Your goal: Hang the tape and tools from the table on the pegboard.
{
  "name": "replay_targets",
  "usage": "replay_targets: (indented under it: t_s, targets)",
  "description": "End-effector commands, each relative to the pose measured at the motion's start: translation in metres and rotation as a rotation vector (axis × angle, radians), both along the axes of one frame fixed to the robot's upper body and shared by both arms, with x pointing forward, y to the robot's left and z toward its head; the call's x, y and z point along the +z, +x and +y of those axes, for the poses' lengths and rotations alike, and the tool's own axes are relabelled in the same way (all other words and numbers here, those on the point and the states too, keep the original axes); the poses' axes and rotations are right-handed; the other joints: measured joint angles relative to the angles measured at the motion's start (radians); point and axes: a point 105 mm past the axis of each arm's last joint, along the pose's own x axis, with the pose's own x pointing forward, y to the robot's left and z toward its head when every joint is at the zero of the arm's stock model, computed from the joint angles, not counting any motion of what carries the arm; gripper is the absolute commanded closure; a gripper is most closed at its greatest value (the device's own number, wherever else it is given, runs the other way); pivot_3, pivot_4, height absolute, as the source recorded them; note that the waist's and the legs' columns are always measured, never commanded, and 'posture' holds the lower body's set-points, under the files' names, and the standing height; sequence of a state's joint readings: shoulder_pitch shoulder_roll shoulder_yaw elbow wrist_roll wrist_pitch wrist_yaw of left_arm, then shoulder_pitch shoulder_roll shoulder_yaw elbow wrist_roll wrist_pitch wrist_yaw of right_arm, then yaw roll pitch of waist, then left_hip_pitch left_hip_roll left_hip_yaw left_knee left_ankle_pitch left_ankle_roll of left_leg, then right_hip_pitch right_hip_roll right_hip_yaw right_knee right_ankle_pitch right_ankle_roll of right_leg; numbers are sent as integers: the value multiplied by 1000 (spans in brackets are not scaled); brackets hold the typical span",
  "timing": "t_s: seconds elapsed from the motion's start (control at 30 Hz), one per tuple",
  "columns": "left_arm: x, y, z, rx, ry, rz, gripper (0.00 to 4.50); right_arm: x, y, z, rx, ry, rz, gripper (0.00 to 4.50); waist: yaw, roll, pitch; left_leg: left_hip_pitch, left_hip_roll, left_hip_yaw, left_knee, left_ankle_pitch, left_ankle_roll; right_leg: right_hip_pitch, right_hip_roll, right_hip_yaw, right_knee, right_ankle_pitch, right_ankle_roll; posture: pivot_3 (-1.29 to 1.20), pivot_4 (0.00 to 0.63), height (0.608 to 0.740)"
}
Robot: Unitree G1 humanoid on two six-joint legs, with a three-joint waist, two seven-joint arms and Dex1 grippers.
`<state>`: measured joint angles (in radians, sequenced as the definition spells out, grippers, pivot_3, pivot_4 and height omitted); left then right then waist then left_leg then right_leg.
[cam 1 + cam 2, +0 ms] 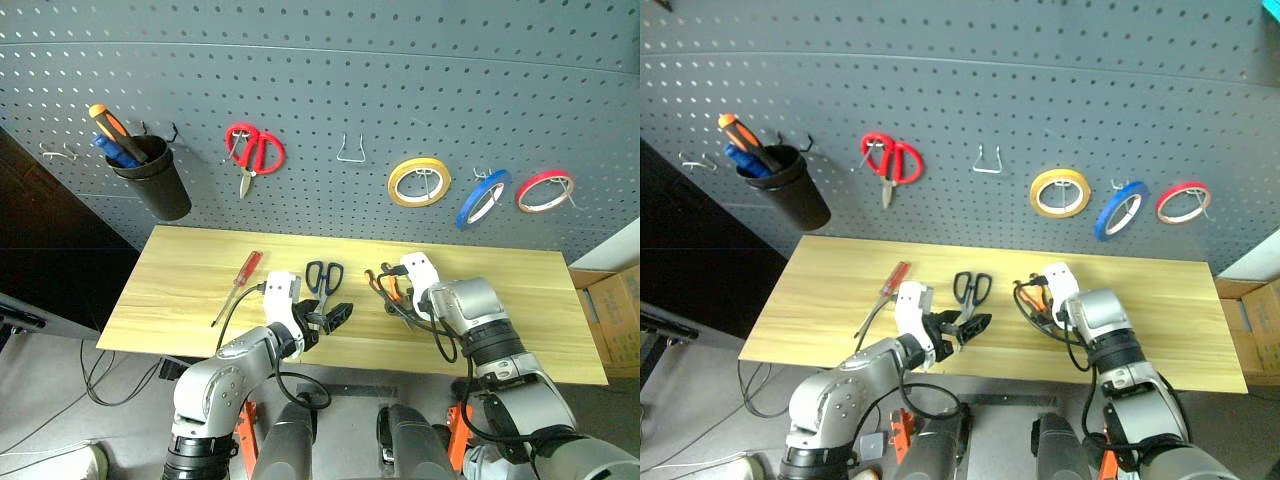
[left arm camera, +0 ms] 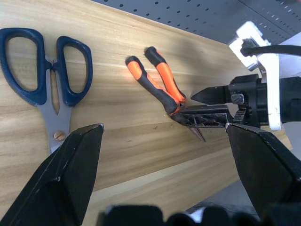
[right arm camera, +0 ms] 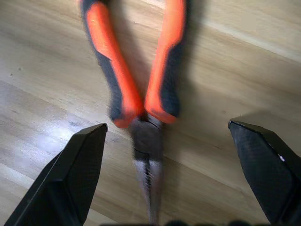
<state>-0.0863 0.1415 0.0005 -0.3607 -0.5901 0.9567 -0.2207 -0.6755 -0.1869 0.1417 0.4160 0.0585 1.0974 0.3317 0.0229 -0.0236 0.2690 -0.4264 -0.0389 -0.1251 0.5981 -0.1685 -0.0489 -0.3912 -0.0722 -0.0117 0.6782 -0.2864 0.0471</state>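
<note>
My left gripper should next grab the blue-handled scissors, and only after that the small red-handled tool by its thick red handle (image 1: 247, 269). The handle is the big end of the tool, and a long thin shaft trails from it.
On the light wood table (image 1: 180, 270) lie a slim red-handled tool (image 1: 240, 283), dark-blue-handled scissors (image 1: 324, 281) and orange-and-black pliers (image 3: 101, 52). My right gripper (image 3: 169, 174) hangs open just above the pliers' jaws, a finger on either side, touching nothing. My left gripper (image 2: 164, 169) is open over the table's front edge, just in front of the scissors' blades (image 2: 55, 127). The blue tape (image 1: 483, 197) hangs on a hook of the dark grey pegboard (image 1: 330, 70), between a yellow roll (image 1: 419, 181) and a red roll (image 1: 545, 190).
Red-handled scissors (image 1: 253, 150) hang on the board. A black cup (image 1: 152, 176) with orange and blue screwdrivers hangs at the left. A bare wire hook (image 1: 350, 150) sits mid-board. A cardboard box (image 1: 615, 320) stands right of the table.
</note>
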Motion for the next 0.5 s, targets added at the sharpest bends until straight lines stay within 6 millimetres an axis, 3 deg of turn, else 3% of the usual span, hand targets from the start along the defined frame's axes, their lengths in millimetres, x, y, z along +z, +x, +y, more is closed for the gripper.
replay_targets:
  t_s: [0.03, 0.33, 0.43, 0.5]
  targets:
    - [12, -3, -5, -2, -25, -38, 0, -2, 3, 4, 12, -8, -2, 14, 3, -1, 4, 0, 0, 0, 0, 0, 0, 0, 0, 0, 0, 0, 0, 222, 321, 740]
    - [15, -5, -6, 3, -34, -34, 0, -8, 7, 5, 47, -54, 9, 14, 4, -7, 14, -1, 0, -4, -1, 0, 0, 0, -1, 0, -4, -1, 1, 235, 333, 740]
    - [17, -7, -7, -6, -52, -31, 0, -11, 3, 2, 41, -59, 32, 596, 5, -7, 15, -1, 1, -5, -2, 0, 0, 0, -1, 0, -5, -1, 2, 235, 331, 740]
    - [18, -7, -8, -7, -61, -30, 0, -12, 2, 1, 33, -56, 38, 1271, 6, -7, 15, -1, 1, -6, -3, 0, 0, 0, -1, 0, -6, -1, 2, 235, 330, 740]
